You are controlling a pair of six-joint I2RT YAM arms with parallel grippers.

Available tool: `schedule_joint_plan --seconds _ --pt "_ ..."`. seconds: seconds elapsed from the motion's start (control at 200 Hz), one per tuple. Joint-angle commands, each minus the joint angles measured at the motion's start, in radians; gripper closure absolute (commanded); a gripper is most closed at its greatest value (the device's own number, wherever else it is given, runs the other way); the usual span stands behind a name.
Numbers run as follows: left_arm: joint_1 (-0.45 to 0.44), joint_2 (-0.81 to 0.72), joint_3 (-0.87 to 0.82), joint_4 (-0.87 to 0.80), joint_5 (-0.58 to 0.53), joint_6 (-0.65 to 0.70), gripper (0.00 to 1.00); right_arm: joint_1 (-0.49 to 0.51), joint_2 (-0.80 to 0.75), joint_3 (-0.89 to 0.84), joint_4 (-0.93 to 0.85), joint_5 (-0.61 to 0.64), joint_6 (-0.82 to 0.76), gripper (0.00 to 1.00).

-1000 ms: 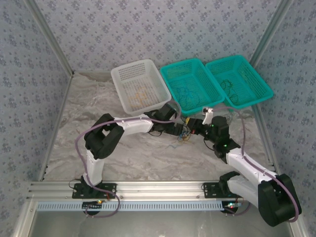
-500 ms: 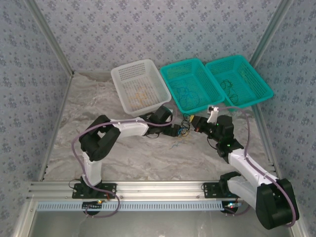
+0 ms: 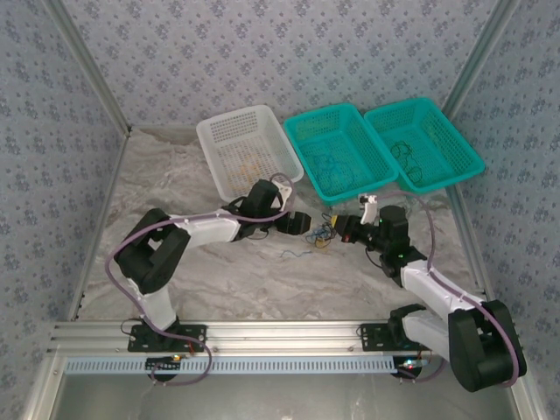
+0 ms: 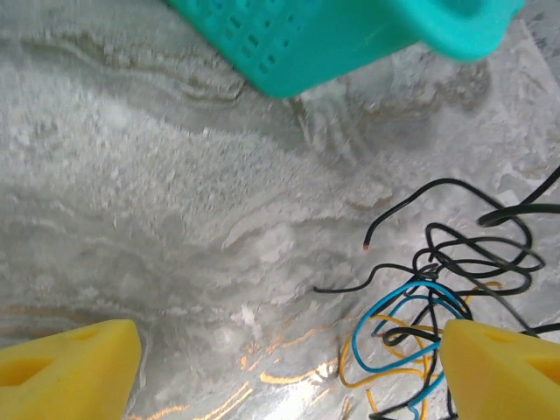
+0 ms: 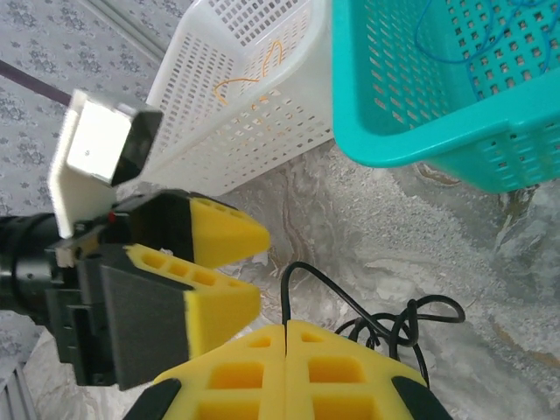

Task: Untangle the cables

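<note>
I need to grab the black cable next with my left gripper, by its loop beside my right gripper. This will free my right gripper to untangle the clump.
The cables [image 3: 325, 234] are a small clump of black, blue and yellow-orange wires lying on the table between my two grippers. In the left wrist view the cables [image 4: 437, 302] spread beside my right-hand fingertip [image 4: 503, 367]. My left gripper [image 3: 301, 223] [image 4: 289, 372] stands open, just left of the clump, with bare table between its fingers. My right gripper [image 3: 345, 233] [image 5: 287, 331] is shut on a black cable [image 5: 302, 271] that loops up out of the seam between its pads. The left gripper's yellow fingers [image 5: 219, 234] show close by in the right wrist view.
A white basket [image 3: 249, 153] with orange wires and two teal baskets [image 3: 339, 150] [image 3: 422, 144] with wires stand behind the grippers. A teal basket rests on the table just behind the clump. A loose blue wire [image 3: 297, 254] lies on the table in front.
My left arm has drawn back to the left, away from the clump, its jaws narrowing slightly. The right gripper stays shut and has shifted a little nearer and lower.
</note>
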Motion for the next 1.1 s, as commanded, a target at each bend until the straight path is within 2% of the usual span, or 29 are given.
schedule_joint_plan --seconds 0.0,0.1,0.195,0.275,0.4,0.575,0.745,0.874,0.974,0.989,1.019,1.054,1.094 --pt "0.046 -0.034 0.023 -0.029 0.012 0.051 0.09 -0.021 0.003 0.032 0.01 -0.024 -0.027 1.0" --pt "0.047 -0.049 0.045 -0.05 0.049 0.087 0.09 -0.023 0.017 0.062 0.0 -0.075 -0.053 1.0" --pt "-0.012 -0.063 0.101 -0.106 0.027 0.215 0.1 -0.025 0.045 0.097 -0.015 -0.144 -0.088 1.0" --pt "-0.05 -0.052 0.136 -0.123 -0.003 0.332 0.19 -0.025 0.072 0.13 -0.03 -0.204 -0.118 1.0" --pt "-0.048 0.0 0.209 -0.144 0.012 0.417 0.36 -0.026 0.114 0.195 -0.088 -0.286 -0.172 1.0" --pt "-0.05 0.043 0.279 -0.141 0.085 0.462 0.4 -0.027 0.158 0.25 -0.12 -0.35 -0.199 1.0" --pt "-0.05 0.049 0.278 -0.133 0.057 0.465 0.71 -0.027 0.154 0.25 -0.117 -0.35 -0.204 1.0" --pt "-0.049 0.042 0.27 -0.114 0.015 0.419 0.87 -0.027 0.135 0.246 -0.126 -0.333 -0.201 1.0" --pt "-0.046 0.04 0.277 -0.125 -0.034 0.349 1.0 -0.028 0.098 0.224 -0.134 -0.268 -0.191 1.0" --pt "-0.044 0.041 0.281 -0.129 -0.041 0.335 1.0 -0.027 0.089 0.219 -0.137 -0.252 -0.188 0.98" --pt "-0.045 0.044 0.29 -0.146 -0.061 0.305 1.0 -0.028 0.072 0.211 -0.141 -0.221 -0.18 0.86" --pt "-0.045 0.05 0.306 -0.175 -0.071 0.275 1.0 -0.026 0.052 0.201 -0.145 -0.175 -0.172 0.63" --pt "-0.048 0.057 0.324 -0.209 -0.088 0.243 1.0 -0.02 0.031 0.194 -0.166 -0.118 -0.166 0.53"
